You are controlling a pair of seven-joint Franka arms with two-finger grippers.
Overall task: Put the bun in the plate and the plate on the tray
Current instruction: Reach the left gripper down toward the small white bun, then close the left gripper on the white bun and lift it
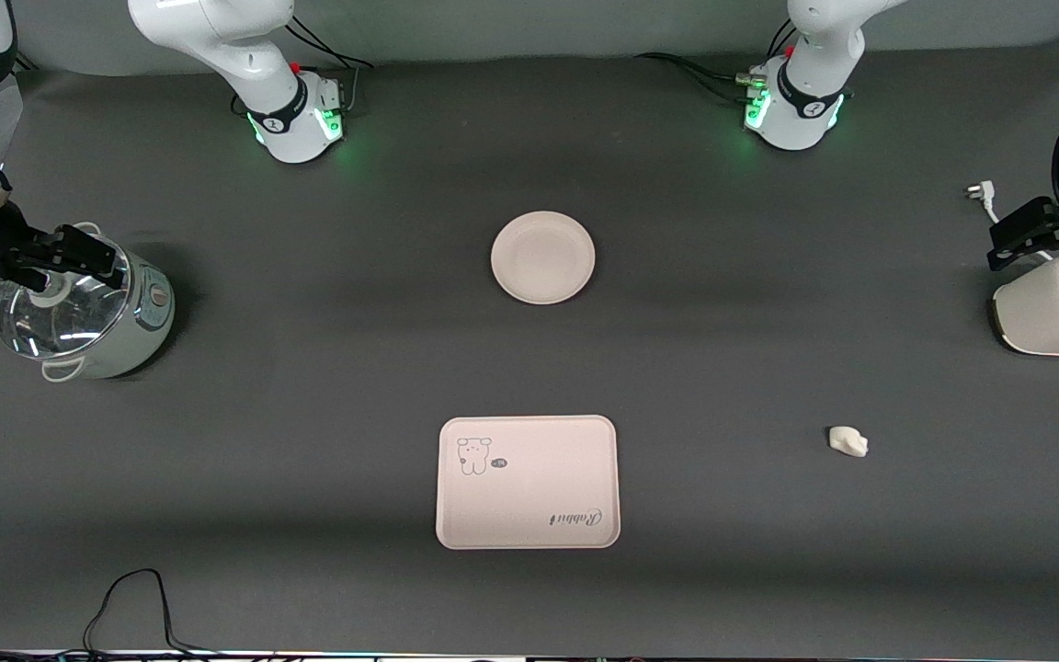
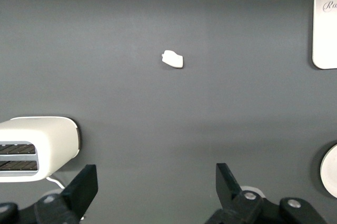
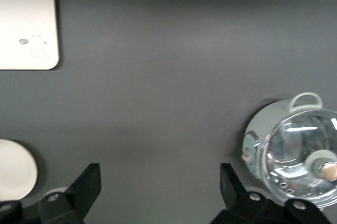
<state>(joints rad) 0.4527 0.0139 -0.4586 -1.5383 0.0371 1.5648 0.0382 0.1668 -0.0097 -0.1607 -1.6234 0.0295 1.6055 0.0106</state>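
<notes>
The bun lies on the open table with nothing close around it. My left gripper should reach down and grab the bun around its rounded body [image 1: 860,447] next.
The small off-white bun [image 1: 848,441] lies on the dark table toward the left arm's end, apart from everything; it also shows in the left wrist view [image 2: 172,59]. The round cream plate [image 1: 543,257] sits empty mid-table. The rectangular tray [image 1: 528,483] with the animal drawing and "Rabbit" script lies nearer to the front camera than the plate. My left gripper [image 1: 1030,230] hangs open and empty over the toaster [image 1: 1058,317], its fingers wide apart in its wrist view [image 2: 157,174]. My right gripper [image 1: 61,257] hangs open and empty over the pot [image 1: 88,313], also wide apart [image 3: 160,174].
A white toaster [image 2: 37,148] stands at the left arm's end of the table and a glass-lidded pot [image 3: 295,145] at the right arm's end. A white plug [image 1: 978,193] lies near the toaster. A black cable [image 1: 134,598] loops at the table's front edge.
</notes>
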